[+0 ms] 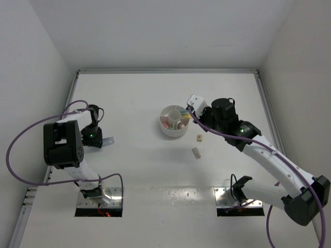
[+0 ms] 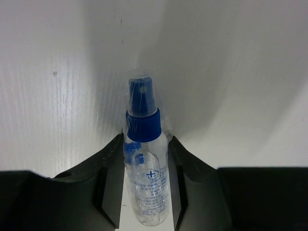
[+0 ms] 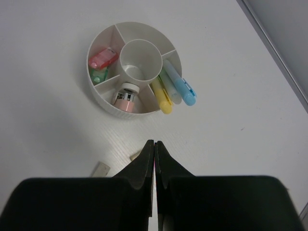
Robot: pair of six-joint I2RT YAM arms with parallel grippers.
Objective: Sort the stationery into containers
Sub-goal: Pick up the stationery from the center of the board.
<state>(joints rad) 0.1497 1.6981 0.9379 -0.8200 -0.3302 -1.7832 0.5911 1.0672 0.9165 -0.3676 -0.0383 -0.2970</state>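
Note:
I would bring the clear spray bottle up if I raised my left gripper now, because both fingers are closed on its sides just under its blue cap.
The round white organiser (image 1: 164, 129) stands mid-table; it also shows in the right wrist view (image 3: 107, 107). It holds yellow (image 3: 162, 96), green (image 3: 169, 86) and light blue (image 3: 184, 87) markers leaning over its rim, plus small pink (image 3: 103, 57), green (image 3: 99, 75) and pink-white (image 3: 125, 98) pieces. Two tan eraser blocks (image 1: 199, 137) (image 1: 196, 152) lie on the table near it. My right gripper (image 3: 154, 143) hovers shut beside the organiser, above the blocks (image 3: 101, 169) (image 3: 136, 155). My left gripper (image 2: 145, 142) is shut on a clear spray bottle (image 2: 144, 163) with a blue cap, at the left (image 1: 107, 140).
White walls enclose the table on the left, back and right. A raised rail (image 1: 266, 103) runs along the right edge. Purple cables (image 1: 20, 139) loop off both arms. Two metal base plates (image 1: 98, 199) sit at the near edge.

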